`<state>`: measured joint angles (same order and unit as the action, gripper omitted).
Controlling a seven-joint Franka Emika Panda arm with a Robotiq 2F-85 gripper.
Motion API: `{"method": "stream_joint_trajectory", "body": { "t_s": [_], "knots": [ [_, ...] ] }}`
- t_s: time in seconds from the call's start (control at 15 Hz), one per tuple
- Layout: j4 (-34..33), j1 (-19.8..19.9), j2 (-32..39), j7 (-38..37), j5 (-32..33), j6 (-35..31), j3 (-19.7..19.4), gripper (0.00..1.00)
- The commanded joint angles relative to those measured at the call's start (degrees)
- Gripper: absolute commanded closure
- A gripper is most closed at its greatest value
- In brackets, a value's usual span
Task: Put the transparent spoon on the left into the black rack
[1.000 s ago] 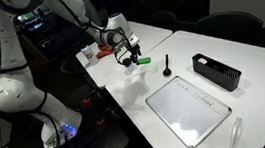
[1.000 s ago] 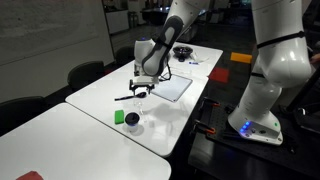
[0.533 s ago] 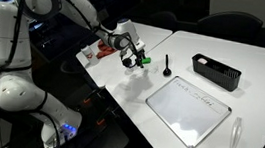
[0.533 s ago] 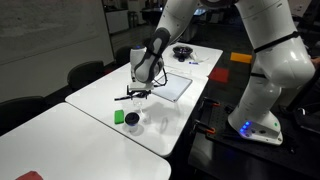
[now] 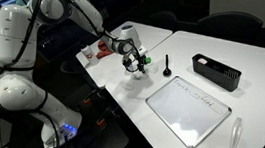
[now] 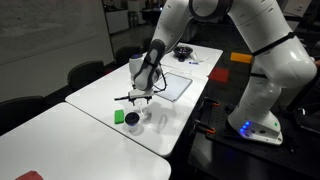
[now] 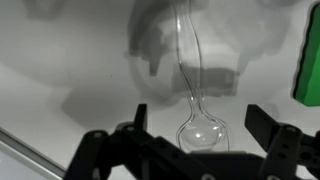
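I will grab the transparent spoon (image 7: 191,70) by its bowl end next, with my gripper's fingers on either side, so the handle stays free to go into the black rack.
The transparent spoon (image 7: 191,70) lies flat on the white table, its bowl toward the camera and its handle pointing away. My gripper (image 7: 200,122) is open and low over it, with the bowl between the two black fingers; I see no contact. In both exterior views the gripper (image 5: 131,64) (image 6: 138,98) hangs just above the table, well in from the edge on the robot's side. The black rack (image 5: 216,72) stands far across the table and also shows in an exterior view (image 6: 183,52). The spoon itself can be made out faintly under the gripper in the exterior views.
A green block (image 5: 144,59) (image 6: 119,116) (image 7: 308,68) sits close beside the gripper. A black spoon (image 5: 168,66) lies between the gripper and the rack. A whiteboard (image 5: 189,111) (image 6: 172,87) lies flat on the table. Another clear utensil (image 5: 232,146) lies flat near a table corner.
The gripper has come down toward the table over the spoon, and the arm has leaned in. The jaws stay open. Nothing on the table has moved.
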<state>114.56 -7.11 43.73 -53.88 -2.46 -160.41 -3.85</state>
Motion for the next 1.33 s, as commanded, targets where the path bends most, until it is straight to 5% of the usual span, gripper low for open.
{"method": "stream_joint_trajectory", "body": {
  "t_s": [0.0,0.87,0.93,1.0,1.27],
  "knots": [
    [-1.99,-1.58,1.53,2.20,-1.64,2.07,-1.61,0.00],
    [-5.67,-1.94,5.92,4.00,-1.98,2.44,-2.25,0.00],
    [-5.93,-2.11,6.25,3.81,-2.01,2.32,-2.34,0.25],
    [-6.16,-2.29,6.56,3.67,-2.02,2.30,-2.44,0.26],
    [-6.81,-2.66,7.29,3.54,-2.05,2.35,-2.58,0.58]
  ]
}}
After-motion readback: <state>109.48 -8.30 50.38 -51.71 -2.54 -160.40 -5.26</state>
